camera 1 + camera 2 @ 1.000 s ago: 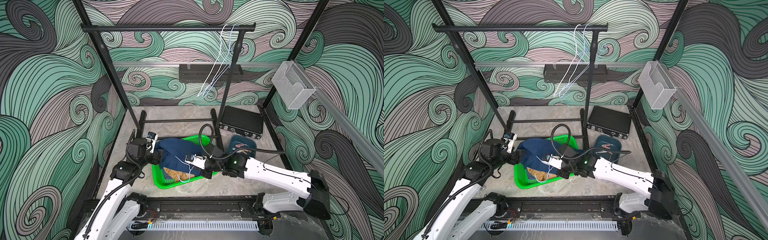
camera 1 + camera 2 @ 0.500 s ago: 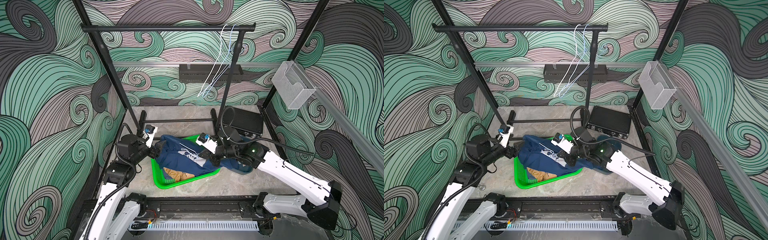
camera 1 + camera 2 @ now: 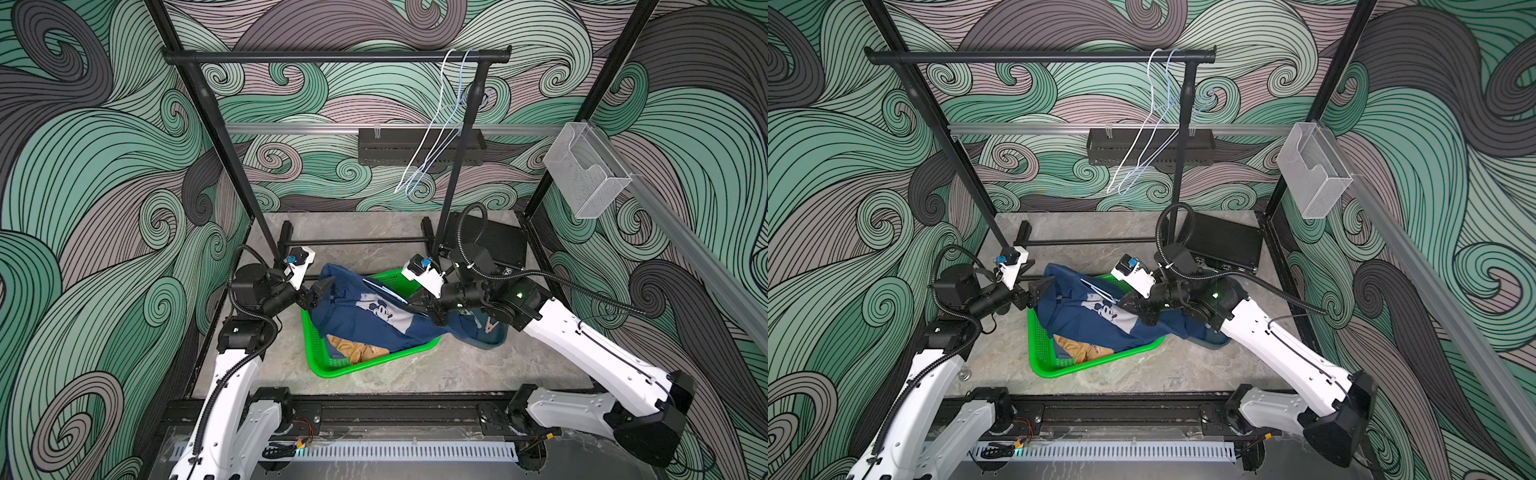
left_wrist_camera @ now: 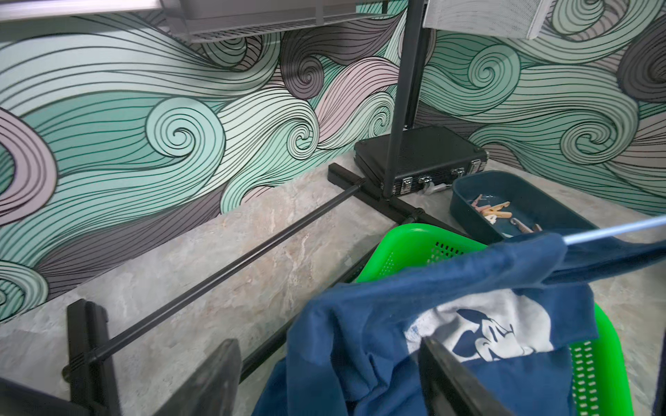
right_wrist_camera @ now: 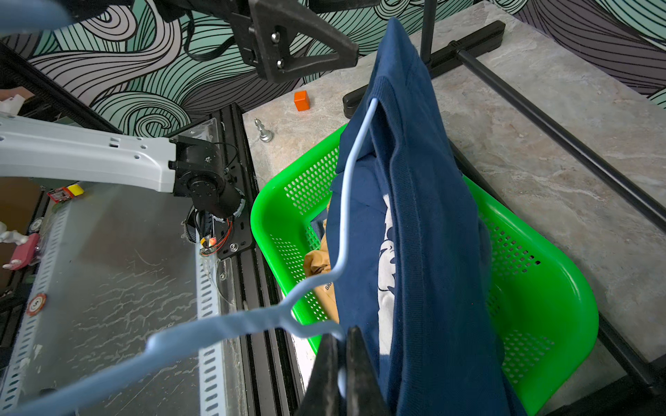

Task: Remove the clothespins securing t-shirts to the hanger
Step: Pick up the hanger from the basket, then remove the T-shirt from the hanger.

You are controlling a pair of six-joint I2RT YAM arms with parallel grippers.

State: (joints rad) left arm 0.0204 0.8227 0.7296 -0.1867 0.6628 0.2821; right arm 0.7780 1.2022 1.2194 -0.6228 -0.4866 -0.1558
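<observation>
My left gripper grabs the t-shirt's loose cloth at its far shoulder next, leaving the hanger's wire free. This grip serves to draw the navy t-shirt [image 3: 357, 316] off the hanger.
A navy t-shirt [image 3: 357, 316] with a white mouse print hangs on a light blue hanger [image 5: 346, 201], half raised out of a green basket [image 3: 332, 368]. My right gripper [image 5: 340, 335] is shut on the hanger's wire near its neck, seen in both top views [image 3: 1133, 307]. My left gripper [image 4: 328, 345] stands open at the shirt's far shoulder, with navy cloth lying loose between its fingers [image 3: 322, 291]. A tan t-shirt [image 3: 357, 349] lies crumpled in the basket. Several clothespins [image 4: 493, 210] lie in a dark blue tray [image 4: 540, 194] beside the basket.
A black clothes rack [image 3: 332, 56] stands behind, with two bare hangers [image 3: 436, 124] on its rail and a floor bar [image 3: 353, 241] near the basket. A black case [image 3: 498, 245] sits at the back right. An orange cube [image 5: 302, 100] and a metal bolt [image 5: 265, 131] lie near the left arm.
My right gripper has risen and moved back to the right, pulling the hanger and navy shirt up from the basket. The left gripper drew back to the shirt's shoulder and opened a little wider.
</observation>
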